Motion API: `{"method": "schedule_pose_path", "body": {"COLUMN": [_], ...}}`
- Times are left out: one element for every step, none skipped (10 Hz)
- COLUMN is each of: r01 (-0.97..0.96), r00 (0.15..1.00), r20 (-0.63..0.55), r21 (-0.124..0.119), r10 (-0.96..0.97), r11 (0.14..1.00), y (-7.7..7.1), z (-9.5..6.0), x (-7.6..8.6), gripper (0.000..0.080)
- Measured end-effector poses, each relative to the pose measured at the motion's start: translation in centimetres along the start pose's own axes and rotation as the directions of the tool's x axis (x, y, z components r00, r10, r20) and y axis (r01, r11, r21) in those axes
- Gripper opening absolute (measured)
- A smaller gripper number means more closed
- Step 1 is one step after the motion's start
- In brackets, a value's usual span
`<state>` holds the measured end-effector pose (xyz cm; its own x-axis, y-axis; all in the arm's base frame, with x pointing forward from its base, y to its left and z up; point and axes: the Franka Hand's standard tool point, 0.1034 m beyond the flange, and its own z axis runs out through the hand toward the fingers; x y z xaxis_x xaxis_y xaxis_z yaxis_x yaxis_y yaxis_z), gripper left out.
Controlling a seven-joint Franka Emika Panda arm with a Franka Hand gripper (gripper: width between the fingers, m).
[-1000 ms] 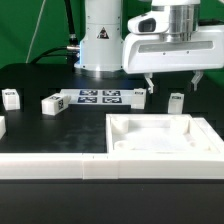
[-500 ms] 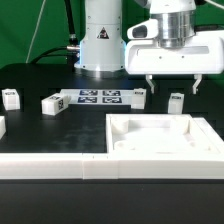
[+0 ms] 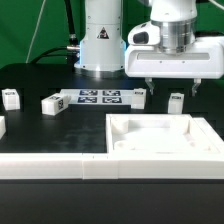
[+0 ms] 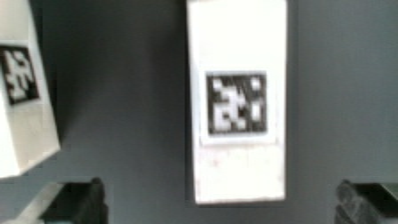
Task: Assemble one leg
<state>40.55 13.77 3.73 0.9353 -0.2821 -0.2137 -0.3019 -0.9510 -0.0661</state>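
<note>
I need to grab the leg by its tagged end (image 3: 176,102) (image 4: 237,150) with my gripper next. Then I can assemble the leg onto the white tray-like piece.
A leg (image 3: 176,103), a small white post with a black-and-white tag, lies on the black table at the exterior view's right. My gripper (image 3: 170,88) hangs just above it, open and empty, with a finger on either side. In the wrist view the leg (image 4: 240,100) lies lengthwise between my dark fingertips (image 4: 75,200), tag facing the camera, and my gripper (image 4: 222,205) is wide open around its end without touching it. Three more legs show in the exterior view: one (image 3: 138,94), one (image 3: 51,103) and one (image 3: 10,97).
The large white square tray-like piece (image 3: 160,152) lies in front of the leg. The marker board (image 3: 100,97) lies mid-table. A white rail (image 3: 50,166) runs along the front edge. Another tagged white piece (image 4: 22,100) shows beside the leg in the wrist view.
My gripper has come down a little over the leg at the exterior view's right. The jaws stay open. No part has moved.
</note>
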Motion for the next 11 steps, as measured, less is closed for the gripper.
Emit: {"method": "schedule_pose_path", "body": {"r01": [0.005,0.015,0.027,0.04,0.037,0.034,0.043,0.042,0.043,0.044,0.049], "r00": [0.998,0.991,0.978,0.953,0.927,0.911,0.867,0.824,0.798,0.789,0.789], "r20": [0.059,0.136,0.206,0.302,0.373,0.411,0.497,0.566,0.602,0.614,0.614], "r21": [0.001,-0.006,-0.006,-0.009,-0.009,-0.008,-0.012,-0.014,-0.014,-0.018,-0.02], "r10": [-0.005,-0.014,-0.025,-0.036,-0.03,-0.027,-0.032,-0.027,-0.026,-0.024,-0.026], "r11": [1.0,1.0,1.0,0.999,0.999,0.999,0.999,0.999,0.999,0.999,0.999], "y": [-0.2,-0.3,-0.5,-0.4,-0.5,-0.6,-0.4,-0.4,-0.6,-0.7,-0.9], "z": [-0.2,-0.2,-0.2,-0.2,0.0,0.3,0.6,1.0,1.5,2.0,2.4], "x": [0.1,-0.3,-0.5,-0.8,-0.5,-0.2,-0.8,-0.6,-0.4,-0.5,-0.7], "gripper": [0.0649,0.0649,0.0649,0.0649,0.0649,0.0649,0.0649,0.0649,0.0649,0.0649,0.0649]}}
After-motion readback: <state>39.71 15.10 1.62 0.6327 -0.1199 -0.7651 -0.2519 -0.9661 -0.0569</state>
